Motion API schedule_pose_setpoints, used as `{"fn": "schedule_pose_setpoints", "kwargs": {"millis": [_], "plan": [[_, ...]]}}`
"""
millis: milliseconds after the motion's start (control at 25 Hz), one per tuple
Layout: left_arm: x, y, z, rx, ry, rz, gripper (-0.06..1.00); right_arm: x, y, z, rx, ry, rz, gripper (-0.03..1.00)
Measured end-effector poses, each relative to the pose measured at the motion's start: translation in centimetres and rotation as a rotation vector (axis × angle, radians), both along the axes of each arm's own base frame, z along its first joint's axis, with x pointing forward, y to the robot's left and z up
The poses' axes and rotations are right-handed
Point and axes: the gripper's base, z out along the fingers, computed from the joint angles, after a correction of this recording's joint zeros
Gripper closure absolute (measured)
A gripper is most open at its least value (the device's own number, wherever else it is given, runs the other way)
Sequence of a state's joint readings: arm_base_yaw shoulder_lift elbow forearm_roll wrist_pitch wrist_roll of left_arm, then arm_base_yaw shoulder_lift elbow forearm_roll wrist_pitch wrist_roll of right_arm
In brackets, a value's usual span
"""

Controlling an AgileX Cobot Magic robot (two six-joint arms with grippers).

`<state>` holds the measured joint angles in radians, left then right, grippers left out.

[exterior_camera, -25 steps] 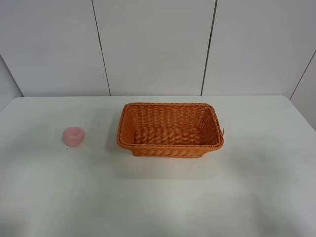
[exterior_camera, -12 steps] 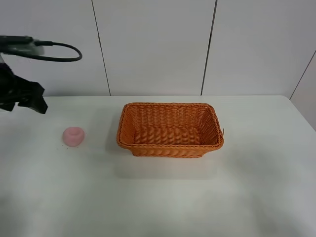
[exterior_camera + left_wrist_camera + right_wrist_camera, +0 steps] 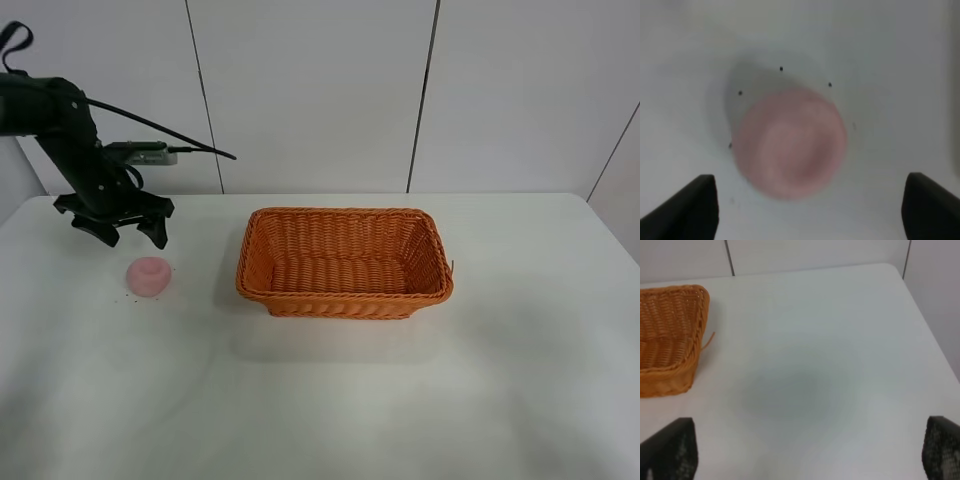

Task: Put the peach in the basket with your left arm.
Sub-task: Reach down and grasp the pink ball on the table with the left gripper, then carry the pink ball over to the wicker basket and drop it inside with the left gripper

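The robot will next put the pale pink peach in the orange wicker basket [image 3: 345,300], so its left gripper will grab the peach by its rounded body [image 3: 149,276].
The pale pink peach [image 3: 149,276] lies on the white table, left of the orange wicker basket [image 3: 345,300]. My left gripper [image 3: 132,236] hangs open just above and behind the peach, not touching it. In the left wrist view the peach [image 3: 790,142] is blurred and lies between the two dark fingertips [image 3: 690,210], close below the open left gripper [image 3: 809,212]. The basket holds nothing. My right gripper [image 3: 807,455] is open and empty over bare table, right of the basket's corner [image 3: 695,330]; it is out of the exterior high view.
The white table [image 3: 320,400] runs to a panelled wall at the back. A few dark specks [image 3: 781,68] dot the table around the peach. The table's right edge [image 3: 927,330] shows in the right wrist view.
The left arm has come into view from the left, swung right and dropped down to hover over the peach. Peach and basket have not moved.
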<state>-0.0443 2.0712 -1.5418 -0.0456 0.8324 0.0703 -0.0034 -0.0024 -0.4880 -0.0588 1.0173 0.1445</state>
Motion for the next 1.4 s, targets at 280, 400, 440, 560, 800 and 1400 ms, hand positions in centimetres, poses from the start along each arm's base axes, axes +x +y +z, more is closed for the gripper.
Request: {"fn": "schedule_pose_setpoints", "kwargs": {"millis": [280,400,440,560,800,1400], "plan": [[0.9,0.1,-4.9,0.021,0.088,-0.008,0.1,0.0,0.0,0.0,0.0,0.0,0.0,0.27],[1.0,0.3,-5.5,0.04,0.09,-0.019,0.1,0.0,0.0,0.0,0.0,0.0,0.0,0.27],[1.0,0.3,-5.5,0.045,0.086,-0.021,0.1,0.0,0.0,0.0,0.0,0.0,0.0,0.27],[1.2,0.3,-5.5,0.044,0.07,-0.017,0.1,0.0,0.0,0.0,0.0,0.0,0.0,0.27],[1.2,0.3,-5.9,0.043,0.076,-0.003,0.1,0.0,0.0,0.0,0.0,0.0,0.0,0.27],[1.2,0.3,-5.0,0.039,0.105,0.029,0.82,0.0,0.0,0.0,0.0,0.0,0.0,0.27]]}}
